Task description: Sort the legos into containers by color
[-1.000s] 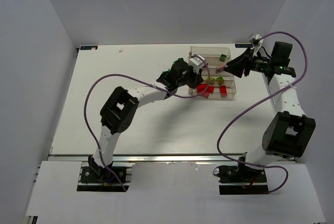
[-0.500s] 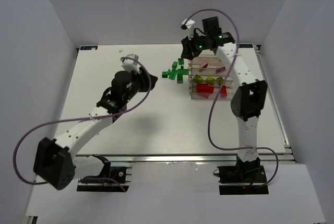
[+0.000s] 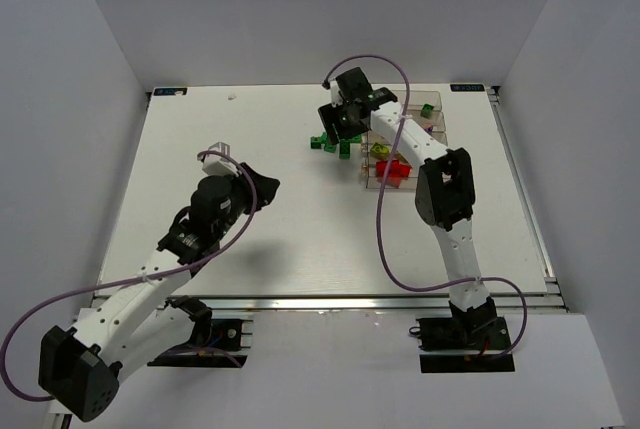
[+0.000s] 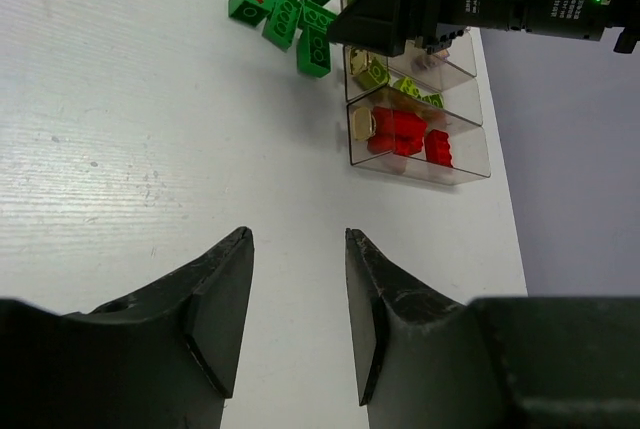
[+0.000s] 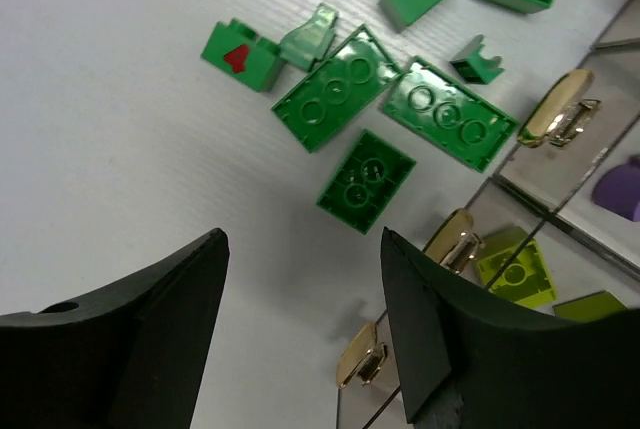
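Note:
I should move my right gripper to the nearest green brick and grab it by its long sides. Its narrower width then lies between my fingers, which leaves more room on each side as they come down.
Several dark green legos [image 3: 331,142] lie loose on the white table just left of the containers [image 3: 437,139], a block of clear bins. In the right wrist view they spread ahead of my fingers, the nearest a green 2x3 brick [image 5: 366,180]. The bins hold red bricks [image 4: 400,133], yellow-green bricks [image 5: 515,269], a purple one [image 5: 625,189] and one green brick [image 3: 428,109]. My right gripper [image 3: 334,133] hangs open and empty right over the green pile [image 5: 300,234]. My left gripper [image 3: 266,186] is open and empty over bare table, well left of the pile [image 4: 297,239].
Gold clasps [image 5: 442,241] stick out on the bins' left ends next to the right fingers. A green brick with a red mark [image 5: 242,54] lies at the pile's left edge. Grey walls enclose the table on three sides.
My right gripper has come down and left from the bins' far end to the green pile. My left arm has drawn back toward the near left.

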### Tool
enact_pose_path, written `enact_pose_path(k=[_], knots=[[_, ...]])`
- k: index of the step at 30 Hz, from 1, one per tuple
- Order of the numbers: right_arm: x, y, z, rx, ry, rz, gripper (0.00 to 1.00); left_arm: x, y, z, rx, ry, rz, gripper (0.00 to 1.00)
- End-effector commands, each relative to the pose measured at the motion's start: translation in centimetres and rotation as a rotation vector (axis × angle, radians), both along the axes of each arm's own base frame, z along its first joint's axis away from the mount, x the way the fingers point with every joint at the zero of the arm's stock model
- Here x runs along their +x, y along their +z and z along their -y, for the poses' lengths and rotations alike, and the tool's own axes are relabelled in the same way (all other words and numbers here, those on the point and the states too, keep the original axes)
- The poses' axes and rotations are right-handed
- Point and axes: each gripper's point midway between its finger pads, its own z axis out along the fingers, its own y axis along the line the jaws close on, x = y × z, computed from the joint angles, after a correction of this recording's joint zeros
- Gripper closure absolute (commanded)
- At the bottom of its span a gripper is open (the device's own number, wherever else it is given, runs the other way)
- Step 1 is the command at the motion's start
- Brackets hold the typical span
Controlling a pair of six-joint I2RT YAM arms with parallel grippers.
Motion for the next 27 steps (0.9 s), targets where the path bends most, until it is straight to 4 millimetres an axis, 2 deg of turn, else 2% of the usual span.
enact_pose_path(k=[1, 3, 10, 18, 22, 27], knots=[[2.6, -0.8, 1.5, -0.009, -0.150, 0.045, 0.33, -0.7, -0.3, -1.1, -0.028, 0.051, -0.015, 0.48], [2.9, -2.7, 1.9, -0.044, -0.159, 0.032, 0.34, -0.8, -0.3, -1.5, -0.022, 0.066, -0.017, 0.46], [3.8, -4.7, 1.4, -0.049, -0.151, 0.036, 0.37, -1.1, -1.1, -1.8, -0.029, 0.083, -0.036, 0.44], [3.8, -7.4, 1.5, -0.088, -0.144, 0.017, 0.37, -1.0, -1.0, -1.9, -0.019, 0.086, -0.035, 0.44], [3.6, -8.2, 1.2, -0.105, -0.135, 0.015, 0.41, -1.0, -1.1, -1.9, -0.017, 0.086, -0.039, 0.44], [3.3, -7.8, 1.3, -0.113, -0.122, 0.019, 0.50, -1.0, -1.1, -2.0, -0.018, 0.090, -0.037, 0.44]])
